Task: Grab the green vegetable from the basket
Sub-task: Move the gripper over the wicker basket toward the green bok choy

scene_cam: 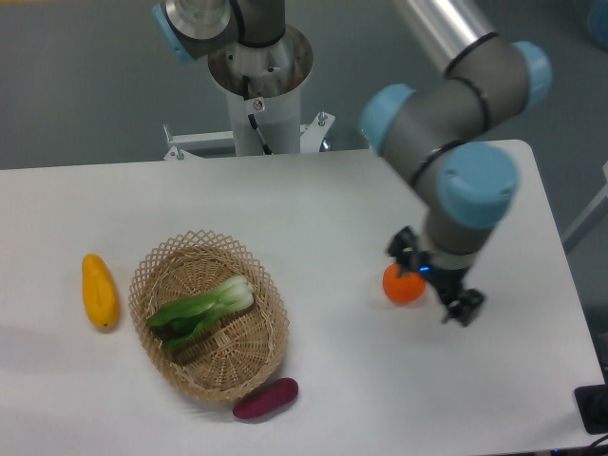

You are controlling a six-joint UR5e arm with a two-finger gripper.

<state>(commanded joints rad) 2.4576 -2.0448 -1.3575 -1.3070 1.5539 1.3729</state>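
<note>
My gripper needs to grab the green vegetable by its pale stem [235, 294] next, to pick it out of the wicker basket [249, 353].
The green vegetable [203, 308], a small bok choy with a pale stem and dark leaves, lies inside the oval wicker basket [249, 353] at the front left of the table. My gripper [434, 278] hangs far to the right of the basket, pointing down at the table. Its black fingers [465, 308] stick out on both sides of the wrist, spread apart, with nothing held between them. A small orange fruit [403, 286] sits on the table right beside the gripper's left side.
A yellow oblong fruit [99, 290] lies left of the basket. A purple oblong vegetable [265, 398] lies just in front of the basket's front rim. The robot's base column [258, 85] stands behind the table's far edge.
</note>
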